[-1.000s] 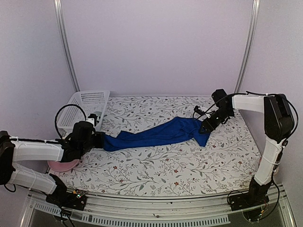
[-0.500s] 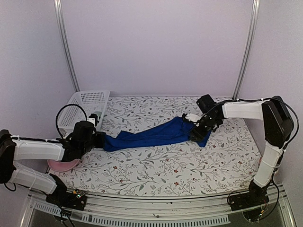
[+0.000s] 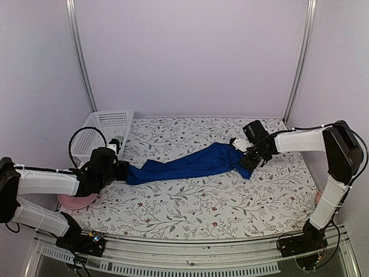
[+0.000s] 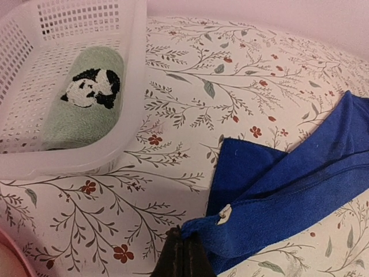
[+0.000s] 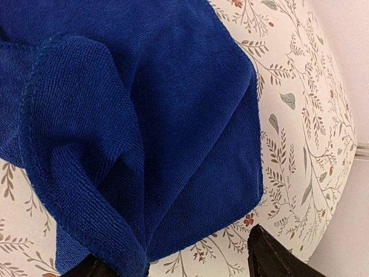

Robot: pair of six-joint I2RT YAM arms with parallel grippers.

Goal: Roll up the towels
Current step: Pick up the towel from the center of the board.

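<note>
The robot's right gripper should take hold of the royal-blue towel (image 3: 190, 163) by its free corner (image 3: 247, 164), opposite the corner at the left gripper, to spread and fold the towel for rolling.
The long royal-blue towel (image 3: 190, 163) lies stretched across the flowered table from left to right. My left gripper (image 3: 122, 171) is shut on its left corner; in the left wrist view the dark fingertips (image 4: 184, 259) pinch the blue towel's (image 4: 288, 190) edge beside a small white tag. My right gripper (image 3: 247, 158) stands open low over the towel's right end. In the right wrist view the blue towel's (image 5: 144, 115) folded corner lies between the spread jaws of the right gripper (image 5: 176, 251), untouched. The sage-green towel (image 4: 86, 98) lies rolled in the basket, a panda patch on top.
A white mesh basket (image 3: 106, 124) stands at the back left, its rim (image 4: 132, 115) close to my left gripper. A pink plate (image 3: 78, 202) lies under the left forearm. Pale walls and metal rails close in the table's back and sides.
My right gripper has opened wider and shifted left and down onto the towel's right end. The left gripper and the towel's left end have stayed in place.
</note>
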